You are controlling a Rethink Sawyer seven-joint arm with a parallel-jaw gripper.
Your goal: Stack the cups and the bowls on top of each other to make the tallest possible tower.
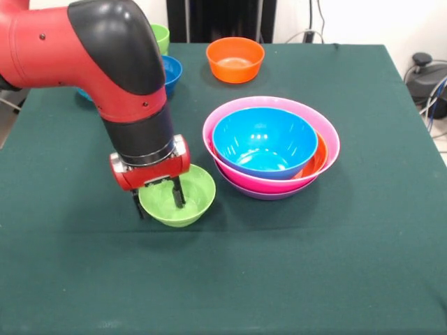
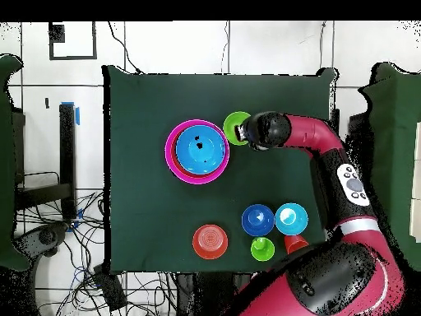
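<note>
I should grab the small lime green bowl by its rim (image 1: 208,178) next, so that the bowl can nest into the tower (image 1: 265,143).
The tower stands at centre right: a blue bowl (image 1: 264,139) nested in an orange bowl (image 1: 318,159), in a pink bowl (image 1: 328,139), on a purple bowl (image 1: 265,195). It also shows in the overhead view (image 2: 197,151). A small lime green bowl (image 1: 192,199) sits on the table left of it, but right of it in the overhead view (image 2: 233,125). My gripper (image 1: 159,202) is open and straddles this bowl's rim, one finger (image 1: 179,192) inside and one outside. The gripper (image 2: 244,132) shows from above too.
Near my base stand a loose orange bowl (image 1: 235,59) (image 2: 210,241), a dark blue bowl (image 1: 171,73) (image 2: 257,220), a light blue bowl (image 2: 291,218), a lime green cup (image 1: 160,35) (image 2: 262,248) and an orange cup (image 2: 294,243). The green table cloth (image 1: 314,265) covers the table.
</note>
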